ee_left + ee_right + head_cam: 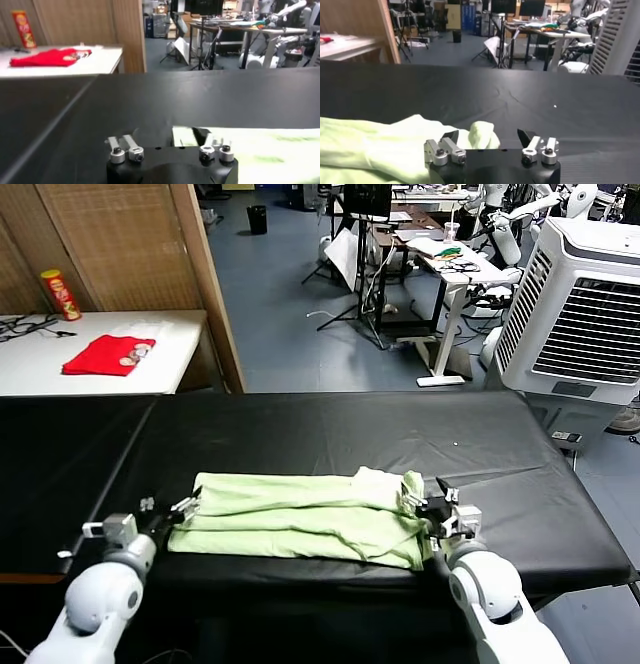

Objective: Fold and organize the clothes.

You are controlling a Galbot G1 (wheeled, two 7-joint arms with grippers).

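Observation:
I need to grab the light-green T-shirt next with my left gripper by its strip's short end edge (184,525), so that I can fold the long strip (300,516) shorter.
The clothes, a pale light-green T-shirt (300,519), lie folded into a long flat strip across the black table (330,429) near its front edge. My left gripper (172,510) sits at the strip's left end with its jaws wide apart and the cloth's left edge reaching between them, not pinched; in the left wrist view the gripper (167,135) is open and the cloth (260,152) lies on both sides of one finger. My right gripper (436,510) is at the strip's right end, also open. In the right wrist view a raised lump of the shirt (482,134) stands between the spread fingers of that gripper (487,136), not pinched.
A white side table (40,369) at the back left carries a small red garment (108,354) and a tall snack can (60,294). A wooden partition (210,284) rises behind the table. A white air cooler (585,314) stands at the right.

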